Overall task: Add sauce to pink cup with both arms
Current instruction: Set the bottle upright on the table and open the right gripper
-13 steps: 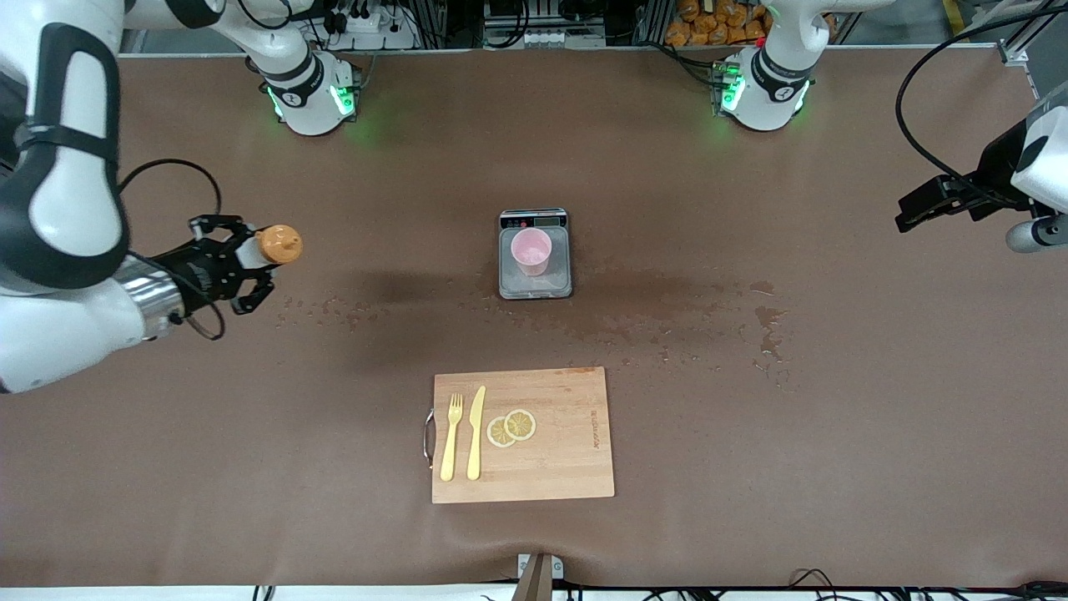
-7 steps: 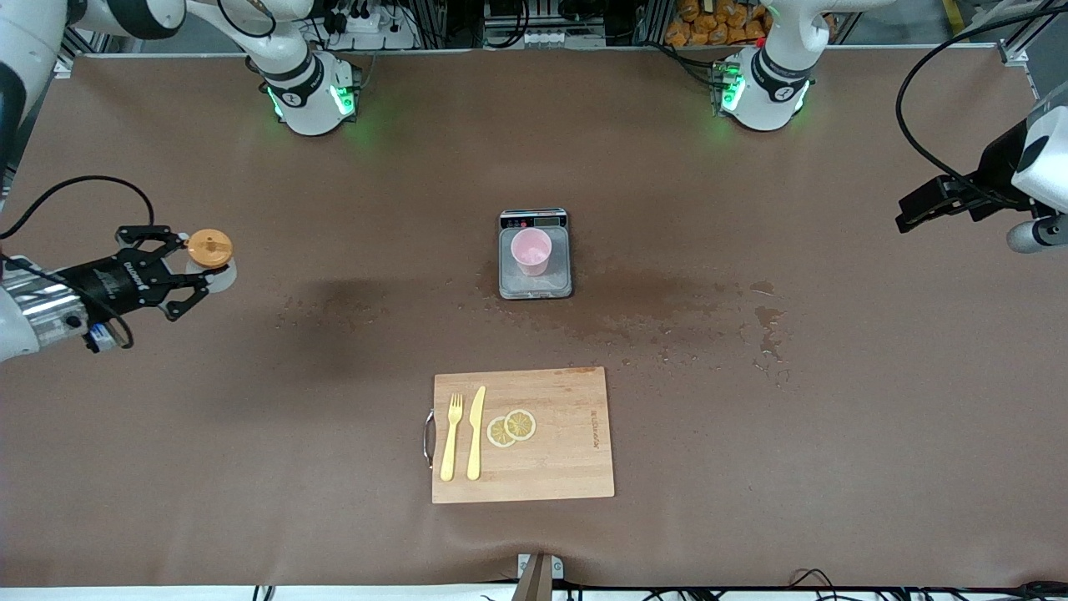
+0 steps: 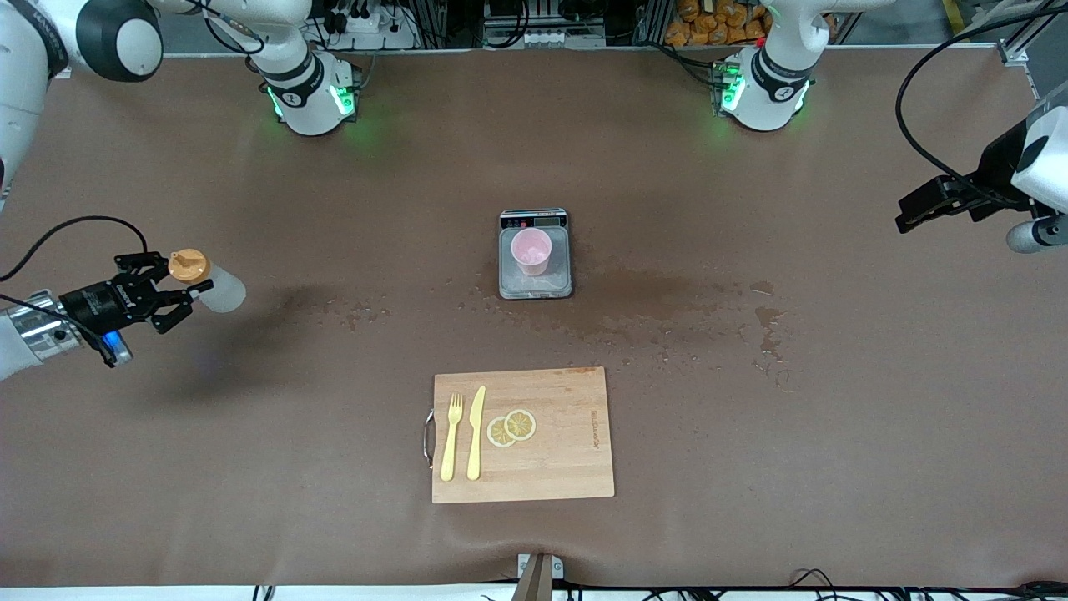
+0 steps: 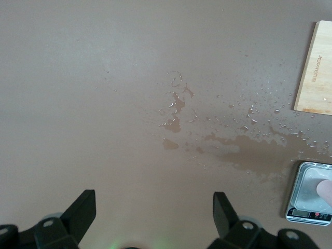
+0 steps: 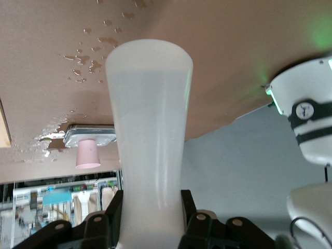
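The sauce bottle's base [image 3: 232, 299] [image 5: 149, 52] hangs above the empty table beside my right gripper and would drop if I opened. It is too early to release, so my right gripper should lower the bottle about 12 cm first, then let go.
The pink cup [image 3: 531, 250] stands upright on a small scale [image 3: 536, 285] at the table's middle. It also shows in the right wrist view [image 5: 88, 153] and at the edge of the left wrist view [image 4: 326, 189]. My right gripper [image 3: 171, 290] is shut on the sauce bottle [image 3: 219, 292] over the right arm's end of the table, well away from the cup. The bottle is about upright, with its orange cap [image 3: 188, 265] by the fingers and its whitish body [image 5: 150, 129] pointing down. My left gripper [image 3: 914, 210] waits open and empty [image 4: 153, 202], up over the left arm's end.
A wooden cutting board [image 3: 567, 455] lies nearer the front camera than the scale, with a yellow fork [image 3: 451, 436], knife [image 3: 476, 430] and two lemon slices [image 3: 511, 427]. Wet patches and droplets [image 3: 667, 300] spread beside the scale toward the left arm's end.
My right gripper has moved with the bottle away from the cup toward the right arm's end of the table, and the bottle has been turned upright. The left arm has not moved.
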